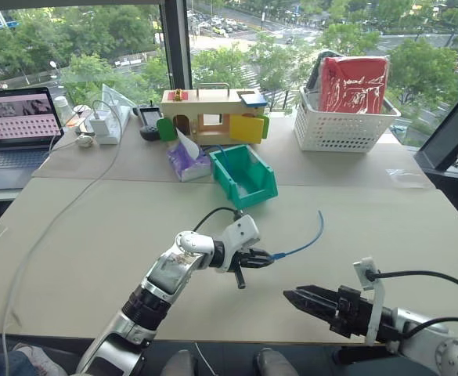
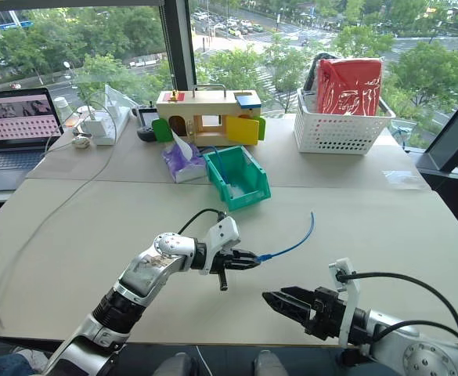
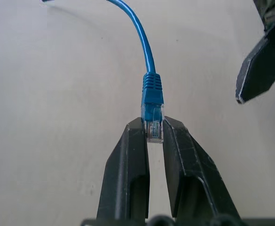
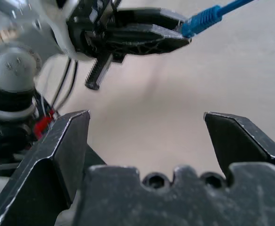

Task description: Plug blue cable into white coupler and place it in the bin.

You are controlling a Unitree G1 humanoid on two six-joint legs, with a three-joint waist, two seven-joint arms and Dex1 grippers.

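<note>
Black fingers already cover the clear plug. I should next grip the blue cord with my right gripper by the ribbed boot (image 1: pixel 279 256) (image 4: pixel 202 21) that sticks out past the fingers.
My left gripper (image 1: pixel 269 257) is shut on the clear plug of the blue cable (image 1: pixel 303 244), a little above the middle of the table. The left wrist view has the plug pinched between the two black fingers (image 3: pixel 128 155), with the cord curving away over the tabletop. The cord's free end (image 1: pixel 320 213) rises to the right of the teal bin (image 1: pixel 254 197), which stands further back. My right gripper (image 1: pixel 290 297) hangs low at the front right, open and empty, pointing towards the left one. The white coupler is in the teal bin, on the end of another blue cable.
A white lattice basket (image 1: pixel 342 129) with a red pack stands at the back right. A wooden box with coloured doors (image 1: pixel 213 117) sits behind the bin, and a purple tissue pack (image 1: pixel 188 163) sits to the bin's left. A laptop (image 1: pixel 13 129) and a long white cable (image 1: pixel 52 223) are at the left.
</note>
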